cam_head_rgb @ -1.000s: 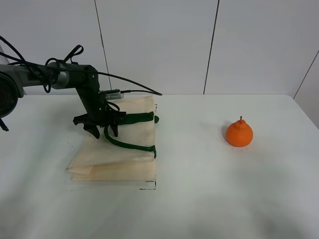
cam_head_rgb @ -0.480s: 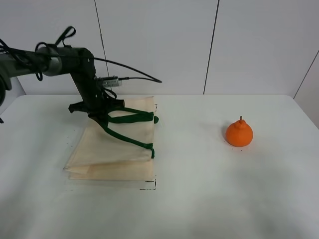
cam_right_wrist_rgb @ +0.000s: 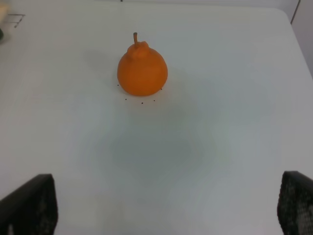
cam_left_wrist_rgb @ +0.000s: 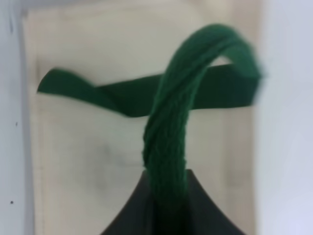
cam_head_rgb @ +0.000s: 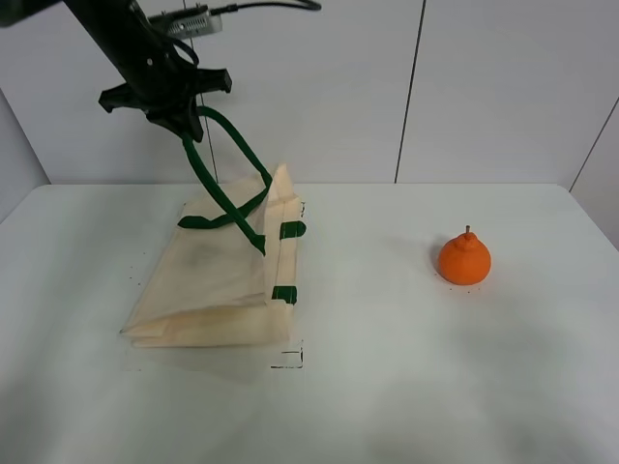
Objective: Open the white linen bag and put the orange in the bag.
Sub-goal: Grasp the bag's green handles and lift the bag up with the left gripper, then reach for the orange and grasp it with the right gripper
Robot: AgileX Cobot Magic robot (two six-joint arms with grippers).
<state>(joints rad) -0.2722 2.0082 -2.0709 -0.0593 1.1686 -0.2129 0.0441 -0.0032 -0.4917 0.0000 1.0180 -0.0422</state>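
My right gripper grabs the orange's stemmed top (cam_head_rgb: 466, 238) next, to put the orange in the white linen bag (cam_head_rgb: 213, 285).
The white linen bag (cam_head_rgb: 213, 285) lies on the table at the left, its right edge pulled up. My left gripper (cam_head_rgb: 182, 118) is high above it, shut on one dark green handle (cam_head_rgb: 221, 159), which hangs taut down to the bag. The left wrist view shows this handle (cam_left_wrist_rgb: 168, 137) clamped between the fingers, with the bag (cam_left_wrist_rgb: 83, 166) below. The second handle (cam_head_rgb: 232, 220) lies across the cloth. The orange (cam_head_rgb: 464, 259) sits alone on the right; it also shows in the right wrist view (cam_right_wrist_rgb: 142, 71). My right gripper (cam_right_wrist_rgb: 164, 208) is open and empty, short of the orange.
A small black corner mark (cam_head_rgb: 292, 361) is on the white table (cam_head_rgb: 406, 387) just in front of the bag. A panelled wall (cam_head_rgb: 406, 87) stands behind the table. The table's right edge is near the orange.
My left gripper has risen from bag level to high above it, pulling the green handle up and lifting the bag's right edge. The orange has not moved.
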